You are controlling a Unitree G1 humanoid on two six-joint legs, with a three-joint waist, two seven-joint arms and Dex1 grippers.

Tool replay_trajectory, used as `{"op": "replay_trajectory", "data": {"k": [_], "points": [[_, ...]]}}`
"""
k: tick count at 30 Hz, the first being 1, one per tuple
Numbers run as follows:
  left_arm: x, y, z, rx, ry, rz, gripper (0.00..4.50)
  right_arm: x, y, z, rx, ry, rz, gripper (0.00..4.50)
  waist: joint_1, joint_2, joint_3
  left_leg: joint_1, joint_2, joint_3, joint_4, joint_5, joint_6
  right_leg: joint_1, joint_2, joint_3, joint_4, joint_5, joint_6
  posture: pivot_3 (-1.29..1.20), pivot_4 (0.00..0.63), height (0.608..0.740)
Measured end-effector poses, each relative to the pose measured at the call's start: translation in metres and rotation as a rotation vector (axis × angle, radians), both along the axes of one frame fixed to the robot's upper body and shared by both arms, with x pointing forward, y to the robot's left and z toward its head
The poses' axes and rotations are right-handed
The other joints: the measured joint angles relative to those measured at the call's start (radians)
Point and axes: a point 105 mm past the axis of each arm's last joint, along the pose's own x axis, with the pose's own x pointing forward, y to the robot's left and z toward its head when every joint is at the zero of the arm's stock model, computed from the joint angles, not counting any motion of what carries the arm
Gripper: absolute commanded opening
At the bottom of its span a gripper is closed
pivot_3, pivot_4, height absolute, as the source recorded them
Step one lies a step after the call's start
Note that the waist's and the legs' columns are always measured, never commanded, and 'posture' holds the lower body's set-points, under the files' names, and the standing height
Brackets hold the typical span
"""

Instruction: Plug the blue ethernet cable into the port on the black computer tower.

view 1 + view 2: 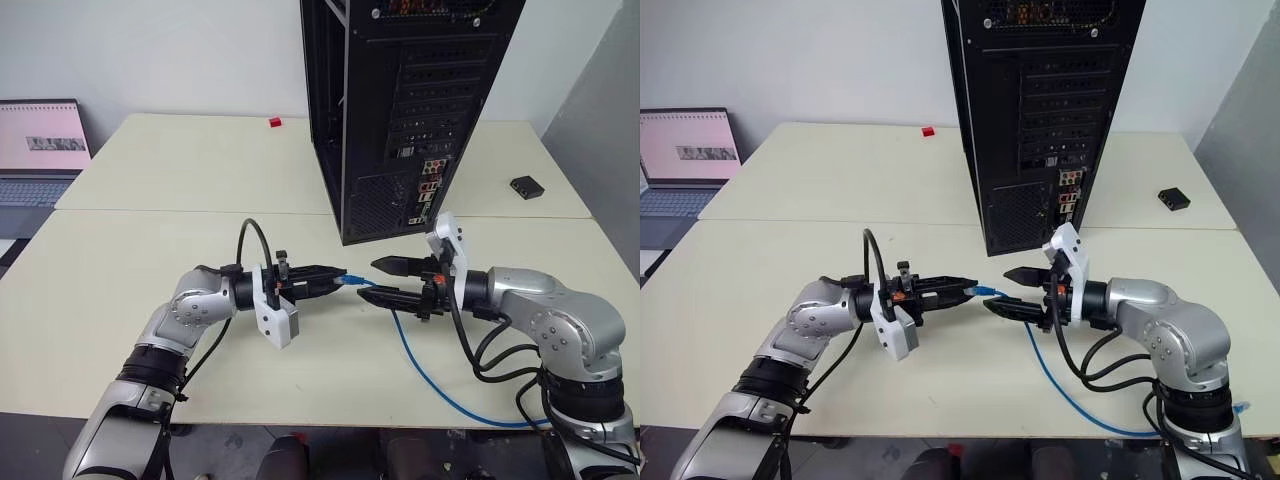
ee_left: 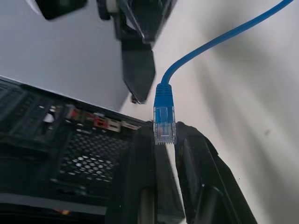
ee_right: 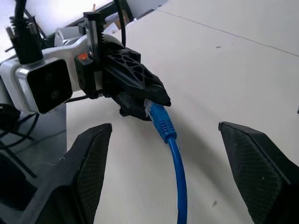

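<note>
My right gripper should grip the cable by its ribbed boot point(image 3: 165, 127) next. That leaves the blue ethernet cable's clear plug point(image 3: 148, 107) free to enter the port.
The black computer tower point(image 1: 400, 110) stands upright at the back of the table, its rear panel facing me. The port point(image 1: 428, 190) is among the small coloured connectors low on that panel; I cannot tell which socket it is. My left gripper point(image 1: 340, 275) points right, shut on the clear plug point(image 2: 164, 123) of the blue ethernet cable point(image 1: 420, 360), in front of the tower's base. The cable runs from the plug down across the table to the near right edge. My right gripper point(image 1: 380, 281) faces the left one, open, its fingers point(image 3: 93, 158) on either side of the cable just behind the plug.
A laptop point(image 1: 40, 150) sits at the far left. A small flat black box point(image 1: 526, 185) lies right of the tower, and a small red object point(image 1: 275, 122) lies at the back. A seam point(image 1: 200, 211) runs between the two table tops.
</note>
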Motion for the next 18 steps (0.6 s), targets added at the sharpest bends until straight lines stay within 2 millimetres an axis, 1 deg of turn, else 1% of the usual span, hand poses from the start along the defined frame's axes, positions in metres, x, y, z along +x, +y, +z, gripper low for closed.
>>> {"op": "replay_trajectory", "data": {"k": [5,11,12,14,18], "points": [[0.0007,0.0011,0.0020,-0.014,-0.028,0.010,0.29,0.0005,0.0050,-0.0005,0.046,0.062,0.029,3.87,-0.001,0.000,0.000,0.000,0.000,0.000,0.000,0.000,0.000,0.000,0.000,0.000,0.000,0.000,0.000,0.00,0.150,0.740],[0.0024,0.0037,0.0045,-0.025,-0.044,0.026,0.29,0.0047,0.0081,-0.0008,0.079,0.094,0.027,3.87,-0.001,0.000,0.000,0.000,0.000,0.000,0.000,0.000,0.000,0.000,0.000,0.000,0.000,0.000,0.000,0.00,0.150,0.740],[0.0025,0.0039,0.0046,-0.025,-0.045,0.027,0.29,0.0049,0.0086,-0.0007,0.083,0.096,0.025,3.50,-0.001,0.000,0.000,0.000,0.000,0.000,0.000,0.000,0.000,0.000,0.000,0.000,0.000,0.000,0.000,0.00,0.150,0.740],[0.0027,0.0041,0.0052,-0.029,-0.048,0.030,0.29,0.0054,0.0098,-0.0001,0.091,0.100,0.027,3.25,-0.001,0.000,0.000,0.000,0.000,0.000,0.000,0.000,0.000,0.000,0.000,0.000,0.000,0.000,0.000,0.00,0.150,0.740],[0.0034,0.0031,0.0053,-0.023,-0.057,0.031,0.29,0.0070,0.0101,0.0002,0.095,0.101,0.021,2.33,-0.001,0.000,0.000,0.000,0.000,0.000,0.000,0.000,0.000,0.000,0.000,-0.001,0.000,0.000,0.000,0.00,0.150,0.740]]}}
